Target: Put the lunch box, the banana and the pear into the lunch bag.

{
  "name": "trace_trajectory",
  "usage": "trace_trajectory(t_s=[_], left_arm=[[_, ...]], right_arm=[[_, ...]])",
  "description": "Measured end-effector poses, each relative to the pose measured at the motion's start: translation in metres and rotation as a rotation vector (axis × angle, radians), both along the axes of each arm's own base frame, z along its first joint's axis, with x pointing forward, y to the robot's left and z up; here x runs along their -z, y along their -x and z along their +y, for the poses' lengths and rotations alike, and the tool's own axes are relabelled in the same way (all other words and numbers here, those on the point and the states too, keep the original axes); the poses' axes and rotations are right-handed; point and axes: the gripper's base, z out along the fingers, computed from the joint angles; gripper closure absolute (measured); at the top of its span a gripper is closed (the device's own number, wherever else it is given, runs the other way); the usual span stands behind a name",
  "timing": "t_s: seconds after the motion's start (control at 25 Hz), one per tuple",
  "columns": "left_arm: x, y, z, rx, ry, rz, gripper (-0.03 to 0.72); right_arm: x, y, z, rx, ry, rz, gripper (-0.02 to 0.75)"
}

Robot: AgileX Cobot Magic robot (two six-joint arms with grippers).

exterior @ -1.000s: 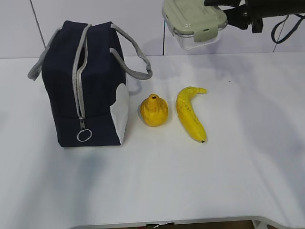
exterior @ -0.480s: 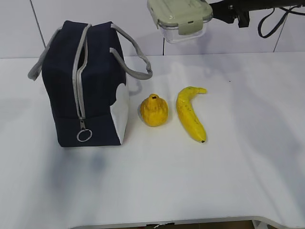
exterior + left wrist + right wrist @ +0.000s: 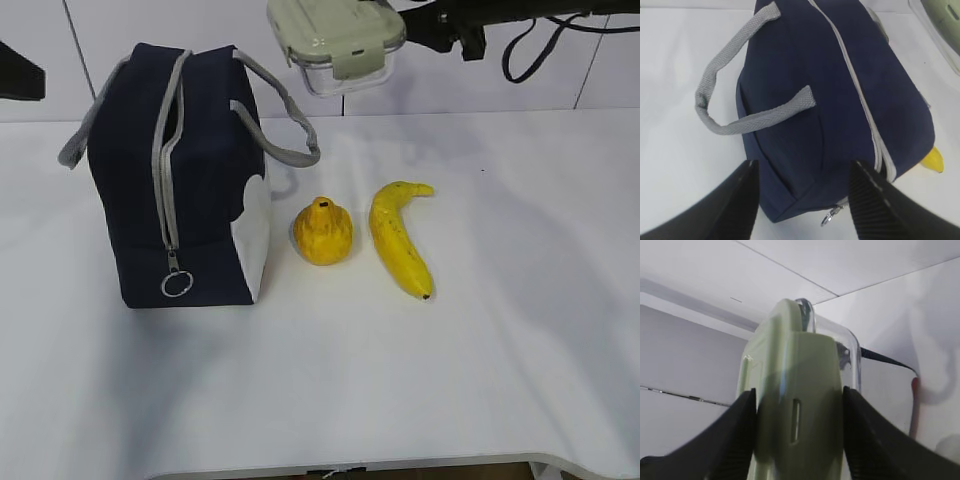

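The lunch bag (image 3: 190,190) should next be pinched with my left gripper by the folded edge (image 3: 102,148) beside its grey handle, where the cloth stands up between wide slack panels.
The lunch box (image 3: 335,40), clear with a sage-green lid, hangs in the air above and just right of the lunch bag (image 3: 190,190). My right gripper (image 3: 388,32) is shut on its right end, and in the right wrist view both fingers press its sides (image 3: 797,405). The navy bag stands upright at the left with its ring pull (image 3: 177,284) low on the front. My left gripper (image 3: 802,172) hovers open over the bag (image 3: 830,90), holding nothing. The pear (image 3: 322,232) and the banana (image 3: 400,240) lie on the table right of the bag.
The bag's grey handles (image 3: 285,120) droop to both sides. A dark part of the left arm (image 3: 20,75) shows at the left edge. White table (image 3: 330,380) with a white wall behind it. A yellow tip of the banana (image 3: 933,160) peeks past the bag.
My right gripper has carried the lunch box leftward, closer to the bag. A dark part of the left arm has entered at the left edge. The fruit and the bag have not moved.
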Motion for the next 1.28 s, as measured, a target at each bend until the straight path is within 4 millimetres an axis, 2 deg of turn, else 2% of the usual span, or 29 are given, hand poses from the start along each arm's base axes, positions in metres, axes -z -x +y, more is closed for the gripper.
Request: trace_trajectory(t_s=[0.24, 0.44, 0.76, 0.96, 1.28], left_arm=[[0.015, -0.025, -0.007, 0.024, 0.052, 0.082, 0.274], [0.023, -0.032, -0.011, 0.036, 0.086, 0.13, 0.274], [0.03, -0.037, -0.013, 0.047, 0.104, 0.172, 0.274], [0.046, -0.046, -0.015, 0.058, 0.113, 0.23, 0.274], [0.047, -0.049, -0.016, 0.052, 0.123, 0.217, 0.293]], right_arm=[[-0.013, 0.003, 0.024, -0.032, 0.001, -0.046, 0.328], [-0.028, 0.006, 0.043, -0.037, 0.036, -0.08, 0.328], [-0.027, 0.011, 0.065, -0.047, 0.094, -0.088, 0.328], [-0.028, 0.014, 0.077, -0.047, 0.09, -0.092, 0.328], [-0.02, 0.014, 0.093, -0.05, 0.085, -0.084, 0.328]])
